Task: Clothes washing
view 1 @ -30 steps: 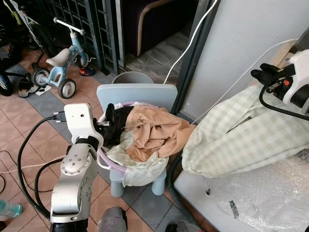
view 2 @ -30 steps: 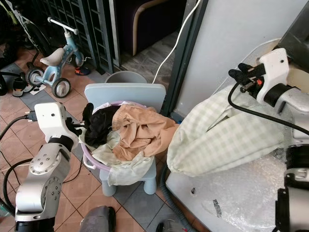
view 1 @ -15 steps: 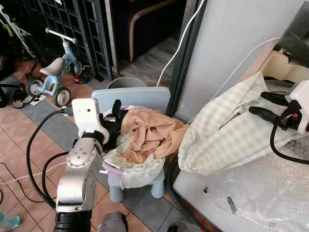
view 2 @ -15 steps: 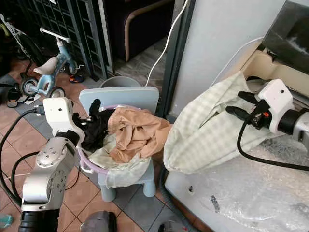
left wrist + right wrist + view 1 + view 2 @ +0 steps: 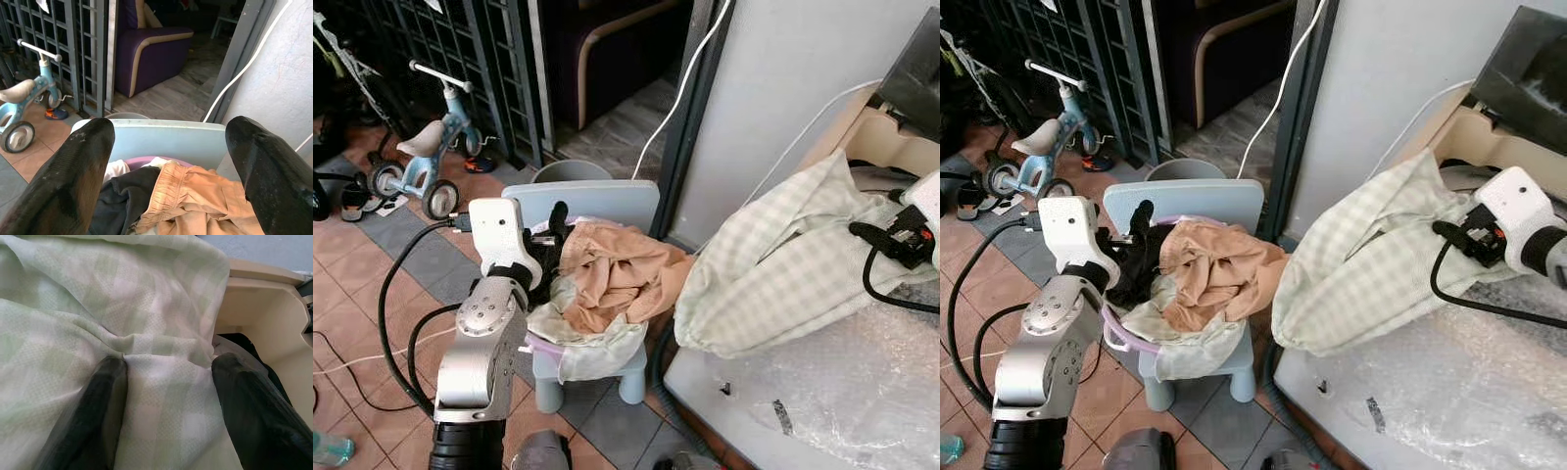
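My right gripper grabs the checked cloth by its bunched fold [image 5: 166, 352] beside the cream opening [image 5: 264, 313] next, to load the washing machine.
A purple laundry basket [image 5: 534, 344] stands on a small light-blue chair [image 5: 597, 201]. It holds a tan garment [image 5: 617, 274], a black garment [image 5: 544, 266] and pale cloth. My left gripper [image 5: 551, 230] hovers open over the basket's left side, with the black and tan clothes below and between its fingers [image 5: 73, 176]. A large green-checked sheet [image 5: 773, 284] hangs from the washing machine's cream opening [image 5: 264, 318] down over its edge. My right gripper [image 5: 867, 235] is open, its fingers [image 5: 102, 416] pressed into the sheet's upper part.
Bubble wrap covers the washer top [image 5: 842, 392] at the lower right. A grey bucket [image 5: 573, 171] sits behind the chair. A blue tricycle [image 5: 421, 147] and a metal gate [image 5: 499, 69] are to the left. A white cable [image 5: 685, 88] runs along the door frame, and a hose [image 5: 661, 382] lies on the tiled floor.
My right gripper has come from above the sheet down onto it, near the machine's opening. The left gripper has stayed over the basket. The camera view has shifted.
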Tool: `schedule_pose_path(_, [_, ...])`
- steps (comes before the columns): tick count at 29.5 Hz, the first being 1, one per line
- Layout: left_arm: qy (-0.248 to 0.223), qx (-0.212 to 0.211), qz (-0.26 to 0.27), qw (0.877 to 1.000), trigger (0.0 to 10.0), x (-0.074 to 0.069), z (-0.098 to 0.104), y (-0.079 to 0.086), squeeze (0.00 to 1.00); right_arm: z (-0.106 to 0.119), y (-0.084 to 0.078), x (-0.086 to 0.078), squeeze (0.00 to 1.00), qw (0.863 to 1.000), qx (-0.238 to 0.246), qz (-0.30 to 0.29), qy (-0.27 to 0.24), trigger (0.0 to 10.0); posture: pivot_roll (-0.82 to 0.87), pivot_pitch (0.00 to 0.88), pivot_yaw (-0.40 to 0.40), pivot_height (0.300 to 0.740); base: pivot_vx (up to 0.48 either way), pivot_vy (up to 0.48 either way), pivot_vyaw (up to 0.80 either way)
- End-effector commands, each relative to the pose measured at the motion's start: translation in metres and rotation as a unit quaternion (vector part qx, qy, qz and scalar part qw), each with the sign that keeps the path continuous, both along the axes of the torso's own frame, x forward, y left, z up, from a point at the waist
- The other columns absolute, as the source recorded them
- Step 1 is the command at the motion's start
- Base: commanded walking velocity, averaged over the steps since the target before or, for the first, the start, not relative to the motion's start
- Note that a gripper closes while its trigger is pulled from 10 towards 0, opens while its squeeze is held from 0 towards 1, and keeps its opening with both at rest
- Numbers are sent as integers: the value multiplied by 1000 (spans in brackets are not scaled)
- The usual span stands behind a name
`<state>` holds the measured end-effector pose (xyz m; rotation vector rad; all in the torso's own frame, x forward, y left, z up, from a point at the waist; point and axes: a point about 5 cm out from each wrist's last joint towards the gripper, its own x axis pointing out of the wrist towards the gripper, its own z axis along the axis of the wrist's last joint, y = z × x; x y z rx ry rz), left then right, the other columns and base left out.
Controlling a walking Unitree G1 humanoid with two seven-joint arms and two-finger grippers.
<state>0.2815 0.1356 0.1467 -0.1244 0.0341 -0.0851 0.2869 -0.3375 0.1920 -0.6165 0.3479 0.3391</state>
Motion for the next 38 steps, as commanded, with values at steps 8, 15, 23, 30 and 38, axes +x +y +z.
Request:
schedule_pose_path(8, [5, -2, 6, 1000, 10000, -3, -3, 2, 0, -51, -3, -1, 0, 975, 153, -116, 109, 0, -12, 25, -36, 740, 0, 0, 0])
schedule_pose_path(15, [8, -3, 7, 1000, 10000, -4, -4, 1, 0, -55, -3, 7, 0, 958, 200, -174, 108, 0, -9, 30, -37, 740, 0, 0, 0])
schedule_pose_path(23, [12, -4, 6, 1000, 10000, -6, -4, 0, 0, -47, 0, 21, 0, 935, 263, -225, 79, 0, -6, 42, -37, 740, 0, 0, 0])
schedule_pose_path(30, [15, -3, 8, 1000, 10000, -7, -4, 1, 0, 1, -26, 45, 0, 877, 324, -351, -57, 0, 4, 50, -40, 740, 0, 0, 0])
schedule_pose_path(38, [17, -2, 15, 1000, 10000, -9, -5, 4, 0, 100, -81, 28, 0, 772, 302, -448, -334, 0, 18, 53, -42, 740, 0, 0, 0])
